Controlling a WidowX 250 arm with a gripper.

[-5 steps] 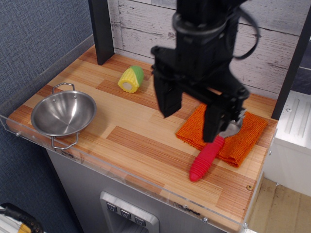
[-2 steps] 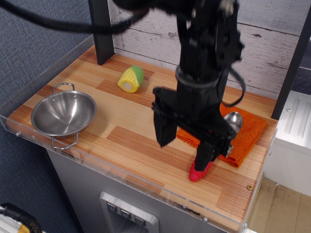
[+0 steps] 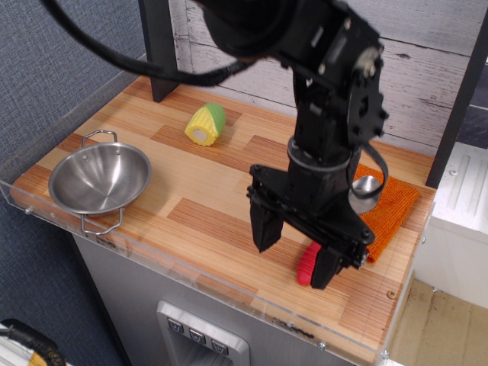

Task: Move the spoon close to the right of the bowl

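My gripper grabs the spoon by its red handle (image 3: 306,267) next. Then my gripper puts the spoon down close beside the bowl (image 3: 99,180).
The spoon lies at the right of the wooden table, its silver head (image 3: 365,186) on the orange cloth and the tip of its red handle (image 3: 306,267) showing on the wood; the arm hides most of it. The steel bowl (image 3: 99,180) stands at the front left, far from the spoon. My black gripper (image 3: 296,246) is open and low over the table, one finger left of the handle and the other at its right, the handle between them.
A yellow-green toy corn (image 3: 206,124) lies at the back middle. An orange cloth (image 3: 392,206) lies at the right. A clear plastic rim (image 3: 191,268) runs along the table's front and left edges. A dark post (image 3: 158,46) stands at the back.
The gripper has come down and forward, from above the cloth to just above the table, and now straddles the red handle. The spoon, bowl and corn have not moved.
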